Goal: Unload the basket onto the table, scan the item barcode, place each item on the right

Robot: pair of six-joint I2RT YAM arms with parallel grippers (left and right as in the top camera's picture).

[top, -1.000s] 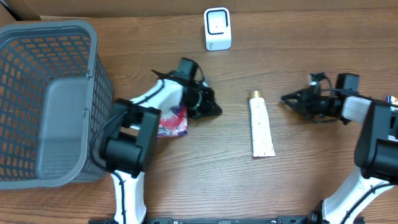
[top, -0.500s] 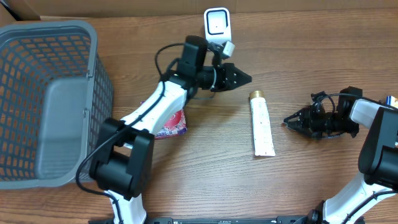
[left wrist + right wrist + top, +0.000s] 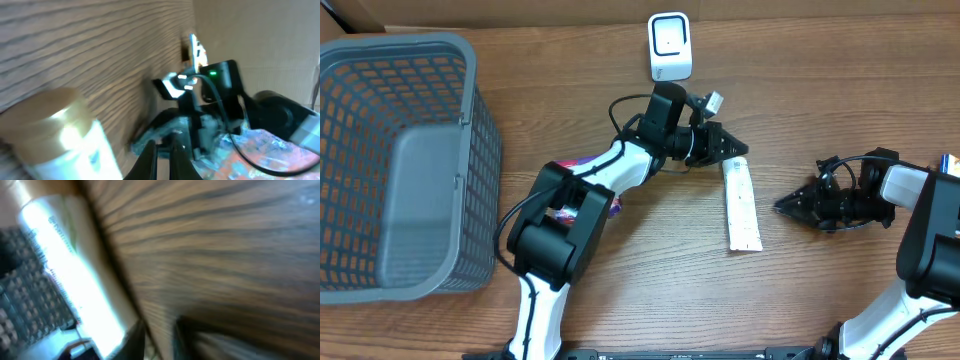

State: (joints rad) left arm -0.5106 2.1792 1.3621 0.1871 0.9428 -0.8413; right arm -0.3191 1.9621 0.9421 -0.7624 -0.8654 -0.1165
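Note:
I need to open my right gripper again next, because it is closed short of the white tube. Then I will move toward the gold cap to grab the tube's middle.
The item, a white tube, lies lengthwise on the wood table at centre right. In the left wrist view its gold cap sits low at the left. My left gripper is shut and empty, its tip over the tube's cap end; in the left wrist view the left gripper shows its fingers pressed together. My right gripper points left, a short way right of the tube and not touching it. In its blurred wrist view the right gripper has its jaws slightly apart over bare wood, the tube up to its left. The white scanner stands at the back.
A grey mesh basket fills the left side. A colourful packet lies mostly hidden under my left arm. Another colourful item peeks in at the right edge.
My left arm swung from the packet up and across to above the tube's cap end. The right gripper shifted toward the front, and its jaws parted slightly.

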